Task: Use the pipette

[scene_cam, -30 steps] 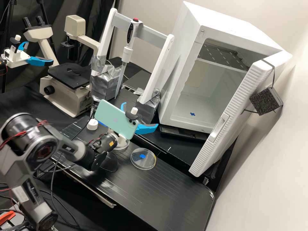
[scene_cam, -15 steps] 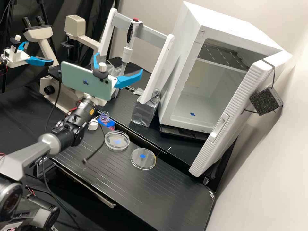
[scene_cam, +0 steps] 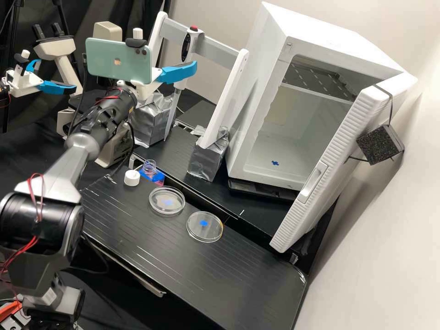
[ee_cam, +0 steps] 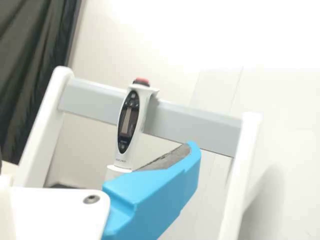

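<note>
I should next grab the pipette with my gripper by the white lower body (ee_cam: pixel 116 170), just below its display handle (ee_cam: pixel 129 125). Then I can use the pipette.
In the high view my gripper (scene_cam: pixel 176 72) is raised at the rack's left side, one blue finger crossing before the pipette (scene_cam: pixel 186 48); a green phone hides the other. The pipette, white with a red top, hangs upright from the grey crossbar (scene_cam: pixel 215 52). In the wrist view the pipette (ee_cam: pixel 131 122) hangs beyond my gripper (ee_cam: pixel 157 187), which is open; its visible finger overlaps the pipette's lower part. Nothing is seen held. An uncapped bottle (scene_cam: pixel 152 173) with pink liquid stands on the bench beside the white cap (scene_cam: pixel 132 178).
Two clear dishes, one (scene_cam: pixel 167 200) nearer the bottle and another (scene_cam: pixel 205 227), lie on the black bench (scene_cam: pixel 220 275). A white cabinet (scene_cam: pixel 330 32) stands open at the right. Behind the arm is a microscope (scene_cam: pixel 107 30). The second arm's gripper is at the far left.
My gripper has risen from low above the bench, first leftward and up, then further up to the pipette's height. The bottle and nearer dish have come into sight. The pipette still hangs in place.
</note>
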Controlling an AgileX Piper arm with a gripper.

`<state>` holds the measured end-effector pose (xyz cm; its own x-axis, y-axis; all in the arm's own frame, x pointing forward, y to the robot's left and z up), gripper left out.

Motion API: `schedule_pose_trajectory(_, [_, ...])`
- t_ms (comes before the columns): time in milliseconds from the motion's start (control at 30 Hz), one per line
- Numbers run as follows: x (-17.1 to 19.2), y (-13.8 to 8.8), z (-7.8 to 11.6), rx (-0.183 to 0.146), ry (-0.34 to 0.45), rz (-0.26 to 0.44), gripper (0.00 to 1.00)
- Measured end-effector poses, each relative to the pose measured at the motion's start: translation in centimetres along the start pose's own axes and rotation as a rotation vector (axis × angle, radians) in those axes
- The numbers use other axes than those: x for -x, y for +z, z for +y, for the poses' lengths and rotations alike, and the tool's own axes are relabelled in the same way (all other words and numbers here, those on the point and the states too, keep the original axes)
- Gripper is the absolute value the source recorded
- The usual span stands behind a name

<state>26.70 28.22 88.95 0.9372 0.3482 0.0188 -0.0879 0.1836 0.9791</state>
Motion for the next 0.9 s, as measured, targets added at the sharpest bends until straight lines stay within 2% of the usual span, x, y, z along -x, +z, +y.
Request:
schedule_pose_trajectory(67, [-1.1, 0.0, -0.5, -0.001, -0.024, -0.021, 1.0])
schedule_pose_trajectory(200, [-3.4, 0.7, -1.0, 0.025, -0.071, -0.057, 1.0])
schedule_pose_trajectory(400, [-5.6, 2.4, -1.5, 0.021, -0.105, -0.108, 1.0])
schedule_pose_trajectory(433, [-5.9, 2.7, -1.4, 0.017, -0.107, -0.117, 1.0])
schedule_pose_trajectory(533, [-6.6, 3.3, -1.2, -0.026, -0.112, -0.136, 1.0])
schedule_pose_trajectory(600, [-7.1, 3.7, -0.7, -0.036, -0.106, -0.147, 1.0])
schedule_pose_trajectory(633, [-7.2, 3.9, -0.6, -0.038, -0.102, -0.15, 0.0])
schedule_pose_trajectory(900, [-7.5, 4.2, 0.1, -0.039, -0.09, -0.154, 0.0])
